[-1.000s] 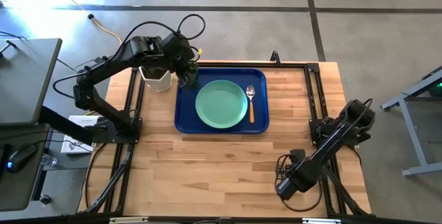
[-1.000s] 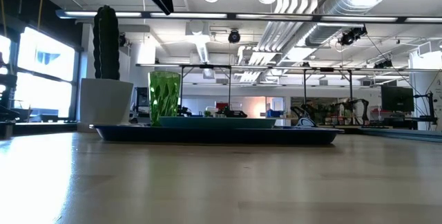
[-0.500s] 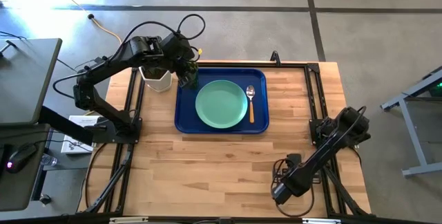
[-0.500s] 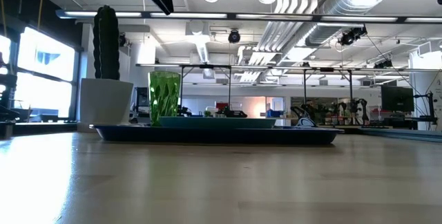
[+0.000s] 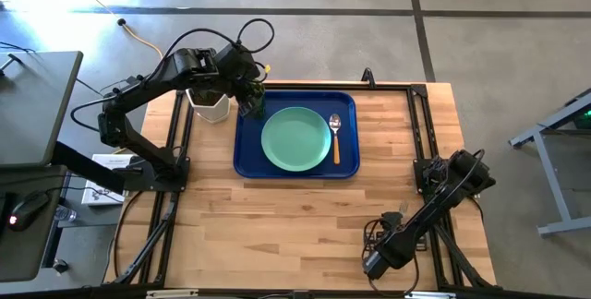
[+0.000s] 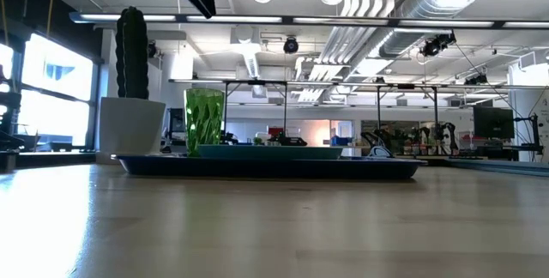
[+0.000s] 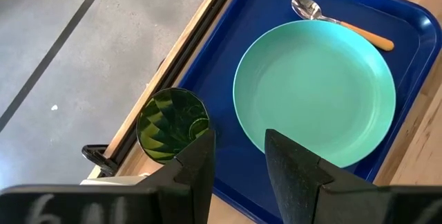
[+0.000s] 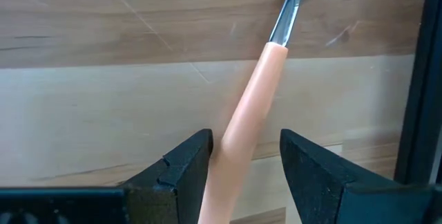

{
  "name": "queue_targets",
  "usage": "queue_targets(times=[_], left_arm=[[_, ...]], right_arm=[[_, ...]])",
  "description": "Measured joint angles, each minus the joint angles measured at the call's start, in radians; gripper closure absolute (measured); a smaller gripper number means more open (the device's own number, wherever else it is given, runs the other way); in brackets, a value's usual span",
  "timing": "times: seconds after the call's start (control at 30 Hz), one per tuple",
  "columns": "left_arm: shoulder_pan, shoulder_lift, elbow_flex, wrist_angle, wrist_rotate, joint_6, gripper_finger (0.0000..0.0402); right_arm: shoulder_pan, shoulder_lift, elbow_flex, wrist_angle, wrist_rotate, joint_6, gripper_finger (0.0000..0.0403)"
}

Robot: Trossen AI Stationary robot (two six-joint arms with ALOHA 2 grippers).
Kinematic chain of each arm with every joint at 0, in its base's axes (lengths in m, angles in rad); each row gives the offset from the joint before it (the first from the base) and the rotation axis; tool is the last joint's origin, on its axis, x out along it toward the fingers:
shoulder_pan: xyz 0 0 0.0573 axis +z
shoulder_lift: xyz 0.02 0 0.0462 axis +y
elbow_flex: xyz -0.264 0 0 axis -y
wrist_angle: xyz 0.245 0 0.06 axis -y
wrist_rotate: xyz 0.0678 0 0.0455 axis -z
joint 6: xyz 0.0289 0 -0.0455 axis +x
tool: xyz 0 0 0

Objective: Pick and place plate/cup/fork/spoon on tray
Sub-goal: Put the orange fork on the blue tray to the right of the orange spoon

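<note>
I should lay the fork [image 8: 252, 92] on the dark blue tray beside the spoon, so my right gripper should next grab it by its orange handle [image 8: 242, 133].
The mint-green plate [image 5: 295, 138] lies in the middle of the dark blue tray [image 5: 247, 162]. The spoon [image 5: 335, 137] lies on the tray to the plate's right. The olive-green cup [image 7: 171, 125] stands upright in the tray's far left corner. My left gripper [image 7: 238, 148] hangs open and empty, high above the cup [image 6: 204, 121]. My right gripper [image 8: 245, 148] is low over the table's near right part [image 5: 377, 255]. It is open, with one finger on each side of the orange handle of the fork [image 8: 252, 92], which lies flat on the wood. My right gripper's fingers [image 8: 186, 162] stand along either side of the fork's handle [image 8: 238, 134], well back from the tined head. The fork lies flat on the table. I cannot tell whether a finger touches the handle.
A white hexagonal pot with a cactus [image 5: 211, 103] stands just left of the tray, close to the cup. Black frame rails [image 5: 420, 124] run along the table's left and right sides. Bare wood [image 5: 277, 225] lies between the tray and the near edge.
My right arm has sunk and moved its gripper a little toward the table's near edge. The left arm and the things on the tray have kept still.
</note>
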Motion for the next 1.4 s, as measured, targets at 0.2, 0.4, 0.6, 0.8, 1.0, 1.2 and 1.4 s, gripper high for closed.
queue_targets(times=[0.2,0.4,0.6,0.8,1.0,1.2,1.4], left_arm=[[0.000,0.000,0.000,0.000,0.000,-0.001,0.0287],[0.000,0.000,0.000,0.000,0.000,-0.025,0.0287],[0.000,0.000,0.000,0.000,0.000,-0.026,0.0287],[0.000,0.000,0.000,0.000,0.000,-0.025,0.0287],[0.000,0.000,0.000,0.000,0.000,-0.025,0.0287],[0.000,0.000,0.000,0.000,0.000,-0.025,0.0287],[0.000,0.000,0.000,0.000,0.000,-0.024,0.0287]], right_arm=[[0.000,0.004,-0.001,0.004,0.002,-0.009,0.0238],[0.000,0.005,-0.002,0.018,0.005,-0.019,0.0287],[-0.001,0.006,-0.002,0.021,0.004,-0.037,0.0328],[-0.001,0.006,-0.002,0.020,0.000,-0.057,0.0342],[-0.005,0.007,-0.002,0.016,0.034,-0.120,0.0344],[-0.034,0.007,-0.003,0.017,0.019,-0.212,0.0345],[-0.056,-0.005,-0.003,0.016,0.008,-0.226,0.0366]])
